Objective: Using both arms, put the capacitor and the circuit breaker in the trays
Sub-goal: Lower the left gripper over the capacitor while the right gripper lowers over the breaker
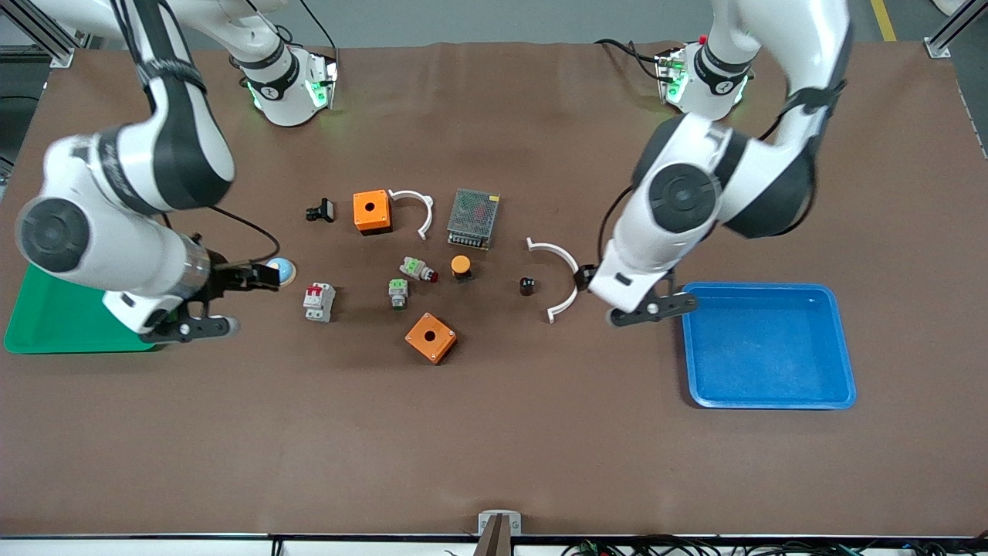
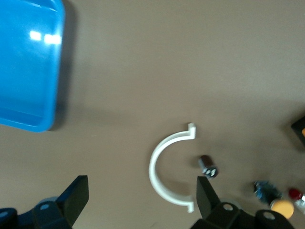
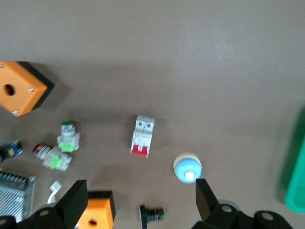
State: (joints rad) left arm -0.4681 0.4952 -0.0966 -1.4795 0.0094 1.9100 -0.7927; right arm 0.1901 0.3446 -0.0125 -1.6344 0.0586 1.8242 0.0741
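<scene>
My left gripper picks up the capacitor by its black cylindrical body (image 1: 527,286) next, to place it in the blue tray (image 1: 772,398).
The capacitor (image 1: 527,286), a tiny black cylinder with a lighter end, lies on the table beside a white curved bracket (image 1: 562,279); the left wrist view shows the capacitor (image 2: 208,166) just past one fingertip. My left gripper (image 1: 584,278) hangs open and empty over the bracket's edge, between the capacitor and the blue tray (image 1: 772,398). The circuit breaker (image 1: 319,301), white-grey with red levers, lies toward the right arm's end of the table and also shows in the right wrist view (image 3: 142,136). My right gripper (image 1: 262,276) is open and empty beside a blue dome (image 1: 282,270).
A green tray (image 1: 69,332) sits under the right arm. Mid-table lie two orange boxes (image 1: 371,211) (image 1: 431,337), a mesh-topped unit (image 1: 472,218), an orange-capped button (image 1: 461,266), two green-topped parts (image 1: 417,269) (image 1: 397,292), a black clip (image 1: 320,210) and a second white bracket (image 1: 417,208).
</scene>
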